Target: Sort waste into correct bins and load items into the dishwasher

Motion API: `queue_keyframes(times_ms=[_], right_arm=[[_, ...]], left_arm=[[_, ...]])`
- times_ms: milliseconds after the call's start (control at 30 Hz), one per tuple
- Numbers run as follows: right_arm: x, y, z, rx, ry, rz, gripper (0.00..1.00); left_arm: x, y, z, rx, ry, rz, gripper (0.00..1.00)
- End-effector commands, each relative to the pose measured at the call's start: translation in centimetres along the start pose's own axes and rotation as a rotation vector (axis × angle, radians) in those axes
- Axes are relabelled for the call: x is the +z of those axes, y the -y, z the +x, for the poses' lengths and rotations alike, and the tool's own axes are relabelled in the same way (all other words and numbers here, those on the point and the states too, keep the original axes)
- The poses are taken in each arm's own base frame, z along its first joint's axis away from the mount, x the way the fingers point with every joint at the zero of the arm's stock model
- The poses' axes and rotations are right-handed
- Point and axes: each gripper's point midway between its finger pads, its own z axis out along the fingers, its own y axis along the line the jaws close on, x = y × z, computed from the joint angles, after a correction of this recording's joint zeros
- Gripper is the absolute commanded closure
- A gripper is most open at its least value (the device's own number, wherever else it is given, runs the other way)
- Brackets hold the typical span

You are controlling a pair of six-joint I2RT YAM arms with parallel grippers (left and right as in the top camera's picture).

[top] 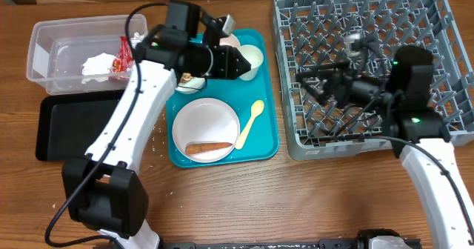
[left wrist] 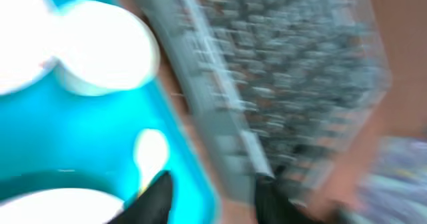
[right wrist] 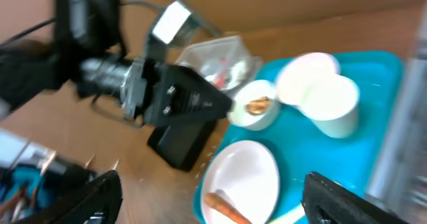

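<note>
My left gripper should grab the white cup by its rim (top: 252, 58) (left wrist: 115, 47) next. This leaves the cup's bottom free, so I can hand the cup over for loading into the dishwasher.
On the teal tray (top: 265, 150) lie a round white plate (top: 206, 123) with an orange-red stick (top: 209, 147) on it, a pale yellow spoon (top: 250, 121), a white cup (top: 252, 58) and a small bowl (top: 190, 81) holding a brown lump. My left gripper (top: 244, 62) hovers at the cup's left side, open and empty; its wrist view is blurred, with the gripper (left wrist: 213, 199) above the tray's right edge. Over the grey dish rack (top: 415, 19) my right gripper (top: 305, 82) stands wide open and empty. Its wrist view looks past the gripper (right wrist: 217, 197) to the plate (right wrist: 243, 171).
A clear tub (top: 44, 56) at the back left holds a crumpled napkin (top: 96, 64) and a red wrapper (top: 122, 60). A shallow black tray (top: 74, 127) lies in front of it. A few white grains (top: 155, 144) dot the wood beside the teal tray.
</note>
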Motion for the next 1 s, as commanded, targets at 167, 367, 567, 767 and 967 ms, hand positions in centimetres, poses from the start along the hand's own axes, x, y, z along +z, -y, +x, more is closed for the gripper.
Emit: queue_keyframes(times_ms=[167,367,567,767,967], right_arm=[[-3.3,3.6,0.3,0.042,0.010,0.183,0.09],[-3.5,4.6,1.8,0.090,-0.035,0.241,0.09],[-3.6,5.0,2.1,0.104,-0.043,0.262,0.08],[-3.6,5.0,2.1,0.104,-0.042,0.263,0.08],[-3.7,5.2,2.1,0.104,-0.041,0.273,0.08]], left_arm=[[2.3,-3.5,-2.9,0.669,0.016,-0.500,0.27],[8.8,-5.1,-0.3,1.025,-0.179,-0.466,0.27],[11.8,-6.5,0.5,1.085,-0.220,-0.461,0.27],[13.0,-6.9,-0.1,1.069,-0.183,-0.467,0.28],[14.7,-8.0,0.7,1.025,-0.195,-0.465,0.37]])
